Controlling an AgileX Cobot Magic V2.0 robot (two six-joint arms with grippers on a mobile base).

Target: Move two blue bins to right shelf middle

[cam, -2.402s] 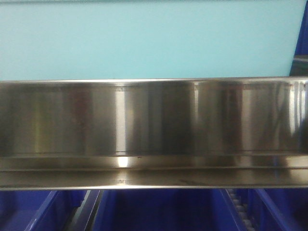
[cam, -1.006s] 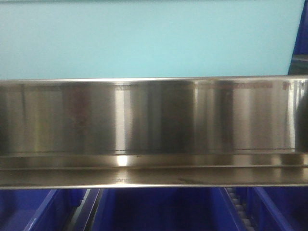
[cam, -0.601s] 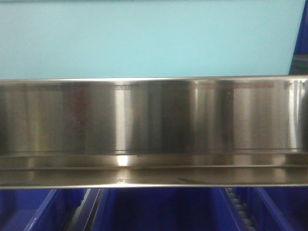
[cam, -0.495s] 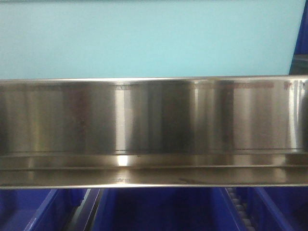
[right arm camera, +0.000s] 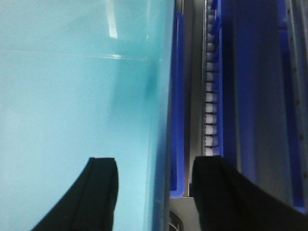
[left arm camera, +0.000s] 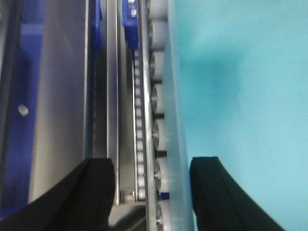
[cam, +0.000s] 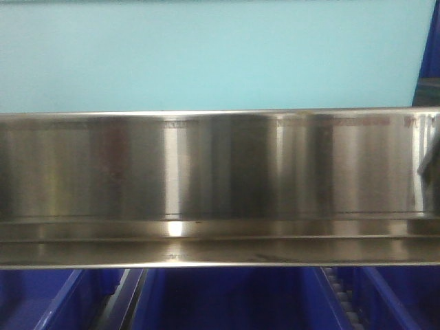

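My right gripper picks up the pale blue bin by its side rim next, to move it to the right shelf middle.
A pale sky-blue bin fills the top of the front view, above a steel shelf beam. I cannot tell a second bin apart from it. In the left wrist view my left gripper is open and straddles the bin's side edge. One finger is over the bin's cyan wall and the other is over the steel rail. In the right wrist view my right gripper is open and straddles the opposite edge of the cyan bin. Neither gripper's fingers press the wall.
White rollers run along the shelf track beside the bin's left edge. A dark blue bin rim and a roller strip lie close to its right edge. Dark blue bins sit on the level below the beam.
The front view is almost unchanged. The beam's top edge sits slightly higher in the picture, and a dark shape has come in at the beam's right edge.
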